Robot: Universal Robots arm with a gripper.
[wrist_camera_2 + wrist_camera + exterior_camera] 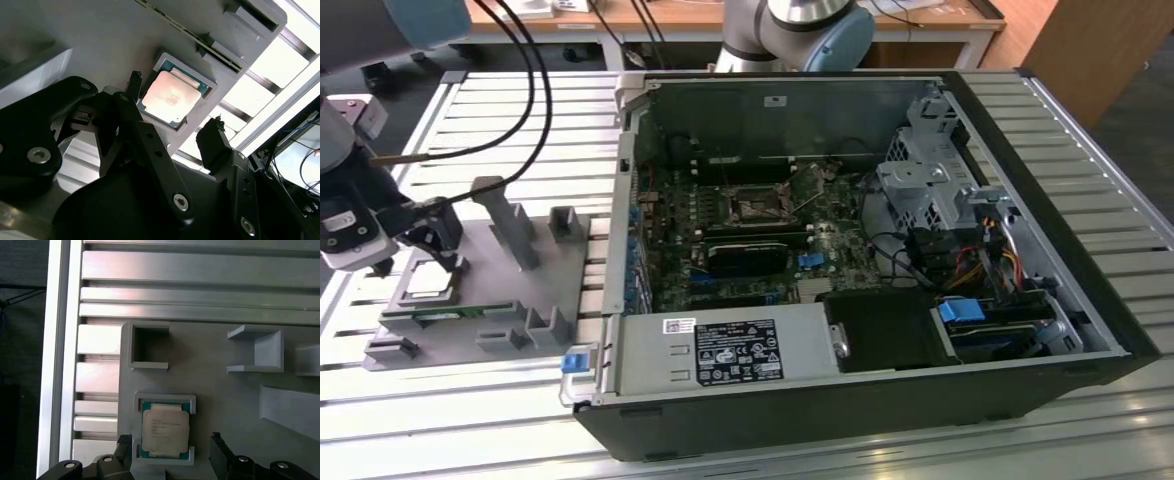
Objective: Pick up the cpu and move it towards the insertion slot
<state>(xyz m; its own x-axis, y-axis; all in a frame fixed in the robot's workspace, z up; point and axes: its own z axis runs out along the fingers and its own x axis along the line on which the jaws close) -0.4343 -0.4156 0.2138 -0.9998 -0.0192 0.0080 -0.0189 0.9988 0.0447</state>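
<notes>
I need to lower my gripper first and then close it on the CPU, because my fingers are above the CPU's side edges and its shallow holder.
The cpu lies flat in a shallow square holder on the grey fixture plate, at the exterior view's left. Its silvery top with a green rim shows in both wrist views. My gripper hangs just above it, open, with one black finger on each side of the chip and a gap to each edge. The insertion slot, a black socket with a metal frame, sits on the motherboard inside the open computer case, well toward the exterior view's right of the gripper.
A green memory stick lies along the fixture's near edge. Grey upright posts rise from the plate beside the gripper. The case wall stands between fixture and motherboard. Cables hang over the slatted aluminium table.
</notes>
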